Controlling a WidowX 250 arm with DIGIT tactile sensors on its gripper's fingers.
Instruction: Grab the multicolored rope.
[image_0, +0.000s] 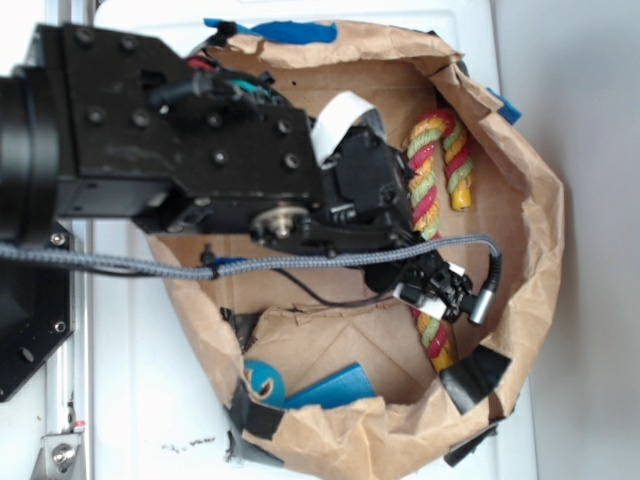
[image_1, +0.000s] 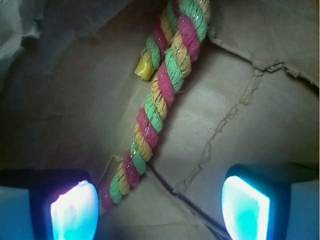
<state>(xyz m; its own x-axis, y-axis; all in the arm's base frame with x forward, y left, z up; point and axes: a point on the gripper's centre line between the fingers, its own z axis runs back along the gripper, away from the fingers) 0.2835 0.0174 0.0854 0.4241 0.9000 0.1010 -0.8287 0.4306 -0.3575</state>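
Note:
The gripper grabs the rope by the straight part near its middle (image_0: 425, 212) next, since the rope's end bends over into a hook (image_0: 440, 122).
The multicolored rope (image_0: 432, 180), twisted in red, yellow and green and bent like a cane, lies on the floor of the brown paper bag (image_0: 535, 215). In the wrist view the multicolored rope (image_1: 159, 102) runs diagonally from top right down to the left finger. My gripper (image_0: 437, 290) hangs over the rope's straight part, hiding a stretch of it. In the wrist view the gripper (image_1: 160, 210) is open, with its glowing pads (image_1: 74, 211) wide apart and the rope's lower end close by the left one. Nothing is held.
The bag's crumpled walls ring the gripper on all sides. A blue flat item (image_0: 330, 388) and a teal round one (image_0: 262, 382) sit at the bag's near rim. The grey braided cable (image_0: 250, 262) crosses the bag. Black tape (image_0: 478, 375) patches the rim.

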